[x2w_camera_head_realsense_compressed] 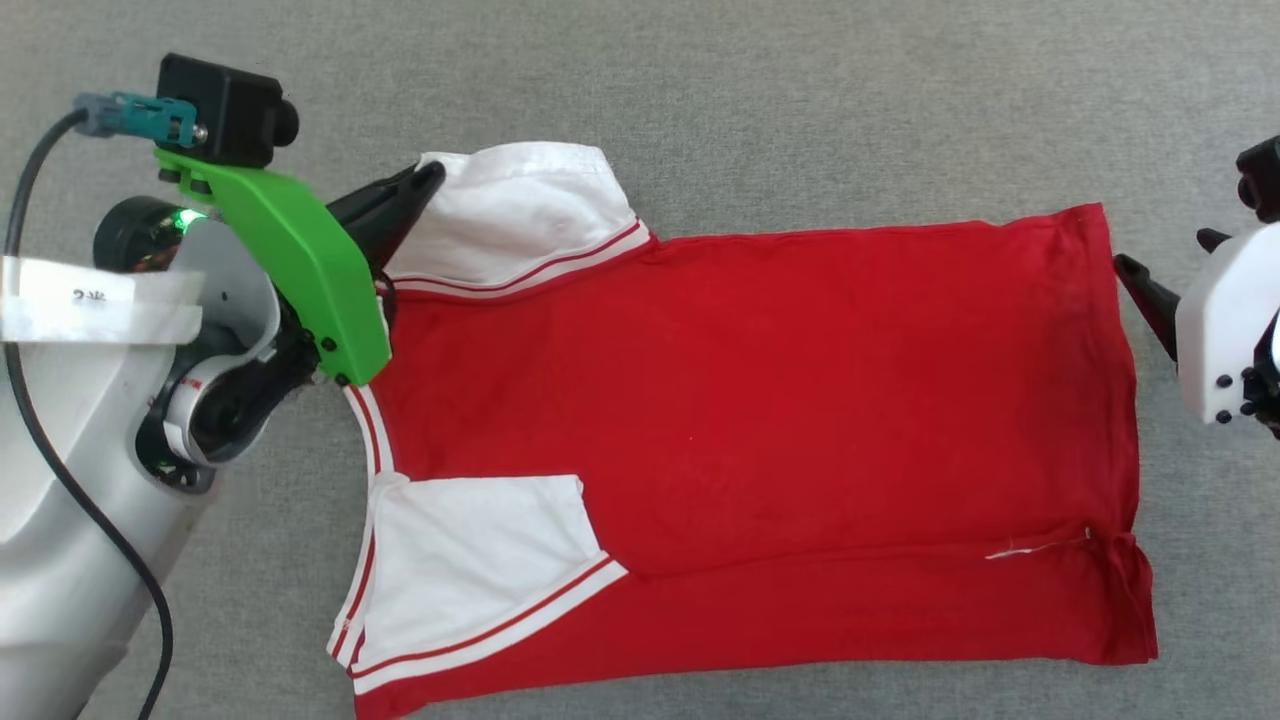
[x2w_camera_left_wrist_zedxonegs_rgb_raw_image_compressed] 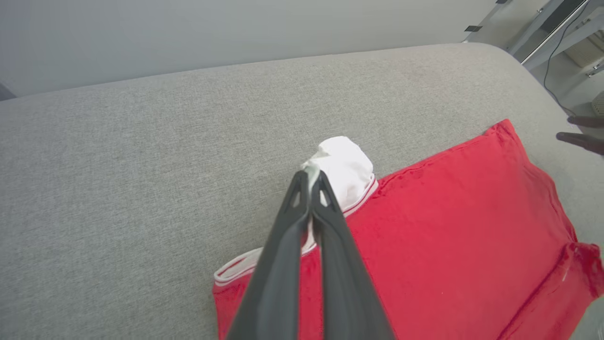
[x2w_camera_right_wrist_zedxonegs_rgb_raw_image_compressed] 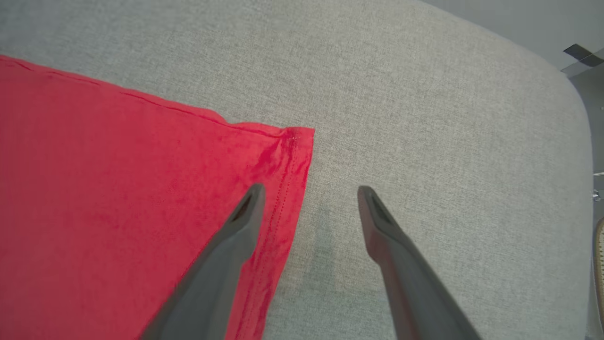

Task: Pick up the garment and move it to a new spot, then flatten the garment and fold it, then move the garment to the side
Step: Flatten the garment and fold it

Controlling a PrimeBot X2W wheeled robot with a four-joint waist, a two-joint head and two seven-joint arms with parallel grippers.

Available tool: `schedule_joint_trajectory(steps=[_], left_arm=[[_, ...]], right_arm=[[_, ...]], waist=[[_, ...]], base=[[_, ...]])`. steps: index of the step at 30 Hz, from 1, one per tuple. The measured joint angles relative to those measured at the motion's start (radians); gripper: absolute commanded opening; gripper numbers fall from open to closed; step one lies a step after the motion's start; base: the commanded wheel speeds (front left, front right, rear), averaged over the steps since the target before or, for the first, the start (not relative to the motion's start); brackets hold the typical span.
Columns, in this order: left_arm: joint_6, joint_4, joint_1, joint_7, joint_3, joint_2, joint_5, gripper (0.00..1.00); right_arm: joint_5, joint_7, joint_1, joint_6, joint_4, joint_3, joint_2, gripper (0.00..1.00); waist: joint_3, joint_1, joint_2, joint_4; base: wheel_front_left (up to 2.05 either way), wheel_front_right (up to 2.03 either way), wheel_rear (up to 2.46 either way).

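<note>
The red T-shirt already lies flat and is ready for folding, so my right gripper should next grab it by its hem corner.
The garment is a red T-shirt with white striped sleeves, spread flat on a grey cushioned surface, collar end to the left, hem to the right. My left gripper is shut on the edge of the far white sleeve; the left wrist view shows the same sleeve pinched and bunched at the gripper's tips. My right gripper stands open over the hem's far corner, one finger above the red cloth, the other above bare cushion. In the head view the right gripper sits just right of the hem.
The grey cushion stretches bare beyond the shirt. Its rounded edge drops to the floor on the right. Metal furniture legs and a cable stand off that edge.
</note>
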Motion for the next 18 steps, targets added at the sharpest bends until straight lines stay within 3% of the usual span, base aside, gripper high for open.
schedule_joint_trajectory(steps=[6,18], left_arm=[[0.030,-0.109,0.033,-0.004,-0.005,0.007,0.021,0.00],[0.052,-0.187,0.047,-0.018,-0.028,0.006,0.044,0.00]], right_arm=[[0.030,0.084,-0.091,0.000,0.089,0.044,-0.034,1.00],[0.048,0.036,-0.175,0.000,0.228,0.147,-0.074,1.00]], waist=[[0.044,0.0000,0.0000,0.041],[0.095,0.0000,0.0000,0.107]], base=[[0.00,0.00,0.00],[0.00,0.00,0.00]])
